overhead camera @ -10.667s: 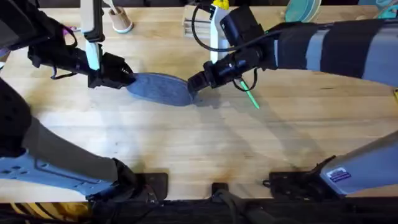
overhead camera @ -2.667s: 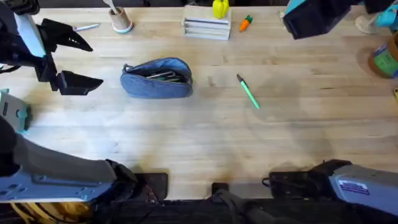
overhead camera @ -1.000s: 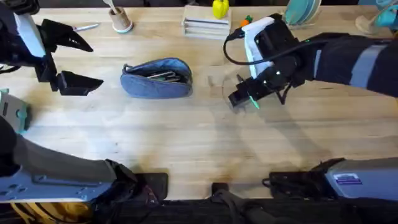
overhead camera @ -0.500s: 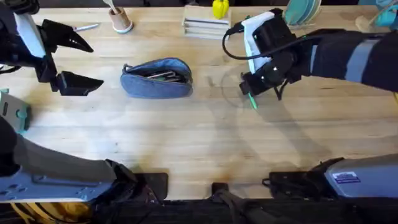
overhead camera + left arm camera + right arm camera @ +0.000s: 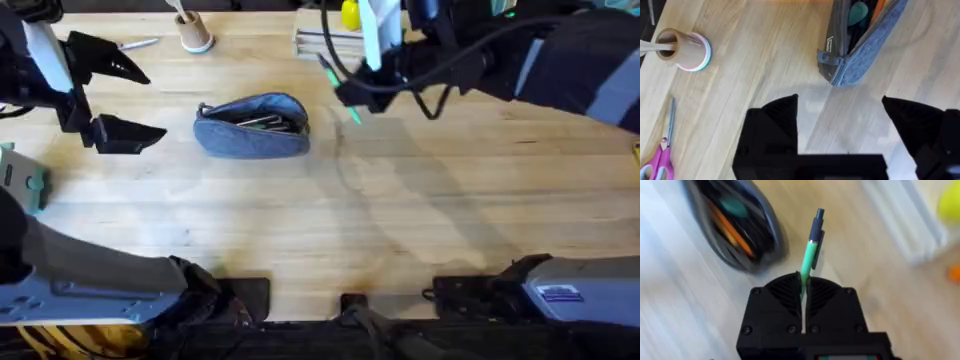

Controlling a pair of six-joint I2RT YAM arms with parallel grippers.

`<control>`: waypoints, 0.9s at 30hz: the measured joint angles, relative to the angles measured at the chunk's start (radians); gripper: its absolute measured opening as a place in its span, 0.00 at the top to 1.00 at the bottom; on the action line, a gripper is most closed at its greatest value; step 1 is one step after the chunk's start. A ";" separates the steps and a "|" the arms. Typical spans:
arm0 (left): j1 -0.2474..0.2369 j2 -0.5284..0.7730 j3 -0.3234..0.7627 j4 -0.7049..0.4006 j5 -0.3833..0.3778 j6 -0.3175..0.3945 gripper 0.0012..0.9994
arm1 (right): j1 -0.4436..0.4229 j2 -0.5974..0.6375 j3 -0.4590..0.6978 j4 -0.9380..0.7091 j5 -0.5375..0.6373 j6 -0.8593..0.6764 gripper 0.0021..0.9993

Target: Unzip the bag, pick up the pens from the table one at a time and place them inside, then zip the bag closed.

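Note:
The bag is wide open with loose pens inside. My left gripper needs to grab the bag next by its narrow end (image 5: 203,119) (image 5: 838,69) beside the zipper pull.
The grey-blue bag (image 5: 252,128) lies unzipped on the table (image 5: 330,220), with several pens showing inside. My right gripper (image 5: 350,96) hovers just right of the bag, shut on a bright green pen (image 5: 353,114) with a dark tip. In the right wrist view the pen (image 5: 809,255) sticks out from between the shut fingers (image 5: 785,292), beside the open bag (image 5: 735,225). My left gripper (image 5: 108,95) stands open off the bag's left end. In its wrist view, the wide-apart fingers (image 5: 776,117) hold nothing, short of the bag's end (image 5: 855,55).
At the table's back edge stand a small cup (image 5: 195,34), a white stack (image 5: 332,44) with a yellow object (image 5: 353,14) on it, and pink-handled scissors (image 5: 657,160). A teal item (image 5: 22,182) sits at the left edge. The near half of the table is bare wood.
The right gripper closed on the green pen, lifted it off the table and carried it left and back toward the bag. The left gripper opened wide and rose away from the bag's left end.

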 joint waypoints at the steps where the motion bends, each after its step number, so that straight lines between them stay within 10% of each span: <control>1: 0.000 0.000 0.000 0.000 0.000 0.000 0.01 | 0.020 0.000 0.005 0.060 -0.023 -0.017 0.97; 11: 0.000 0.000 0.000 0.000 0.000 0.000 0.01 | 0.167 0.109 0.008 0.457 -0.102 -0.183 0.97; 27: 0.000 0.000 0.000 0.000 0.000 0.000 0.01 | 0.250 0.232 0.008 0.462 -0.109 -0.502 0.97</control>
